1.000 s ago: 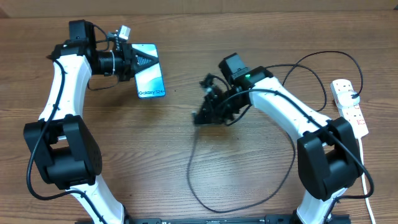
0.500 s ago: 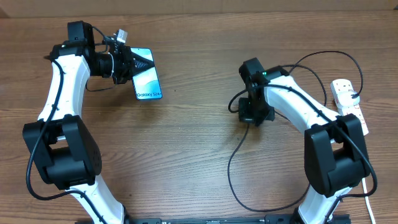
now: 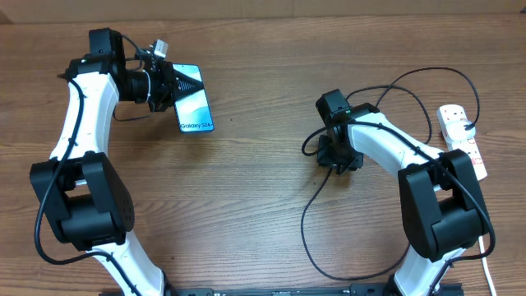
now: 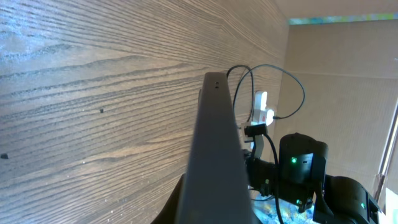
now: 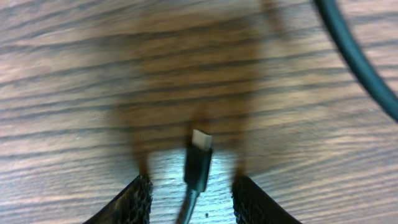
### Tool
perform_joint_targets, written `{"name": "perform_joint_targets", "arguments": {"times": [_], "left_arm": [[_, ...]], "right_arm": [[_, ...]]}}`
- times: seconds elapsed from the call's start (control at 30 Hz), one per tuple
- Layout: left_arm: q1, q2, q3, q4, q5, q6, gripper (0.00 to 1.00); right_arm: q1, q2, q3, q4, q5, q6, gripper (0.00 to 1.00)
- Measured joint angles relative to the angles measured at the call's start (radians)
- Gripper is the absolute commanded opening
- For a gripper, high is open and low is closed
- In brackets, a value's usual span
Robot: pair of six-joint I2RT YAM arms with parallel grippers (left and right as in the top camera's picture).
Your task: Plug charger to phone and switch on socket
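The cable end of the charger's connector is between my right gripper's fingers. My right gripper needs to close on the connector, as closing now would hold it there.
The phone (image 3: 197, 108), its light-blue screen lit, is held off the table at the far left, with my left gripper (image 3: 186, 85) shut on its upper end. In the left wrist view the phone (image 4: 214, 149) shows edge-on, rising from between the jaws of my left gripper (image 4: 214, 214). My right gripper (image 3: 335, 158) points down at the table right of centre. In the right wrist view it (image 5: 193, 182) stands open, the charger's connector tip (image 5: 198, 163) lying loose between the fingers (image 5: 134, 200) with a gap on each side. The charger cable (image 3: 306, 234) loops toward the front.
The socket, a white power strip (image 3: 463, 138) with red switches, lies at the far right edge with a black plug (image 3: 468, 126) in it; it also shows in the left wrist view (image 4: 261, 106). Cable arcs (image 3: 411, 78) above the right arm. A thick cable (image 5: 357, 56) crosses the right wrist view.
My right arm has swung from the table's middle to the right and its gripper has opened, leaving the connector loose between the fingers. The left arm with the phone has barely shifted.
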Motion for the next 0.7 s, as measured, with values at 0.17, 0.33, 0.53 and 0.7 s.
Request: {"name": "perform_joint_targets", "arguments": {"times": [0.17, 0.33, 0.53, 0.7], "left_arm": [[0.000, 0.000, 0.000, -0.004, -0.003, 0.000, 0.04], [0.000, 0.000, 0.000, -0.008, -0.003, 0.000, 0.04], [0.000, 0.000, 0.000, -0.011, -0.003, 0.000, 0.04], [0.000, 0.000, 0.000, -0.011, -0.003, 0.000, 0.04]], "right_arm": [[0.000, 0.000, 0.000, 0.000, 0.014, 0.047, 0.32], [0.000, 0.000, 0.000, 0.003, 0.027, 0.084, 0.24], [0.000, 0.000, 0.000, 0.004, 0.026, 0.118, 0.17], [0.000, 0.002, 0.000, 0.014, -0.009, 0.131, 0.05]]}}
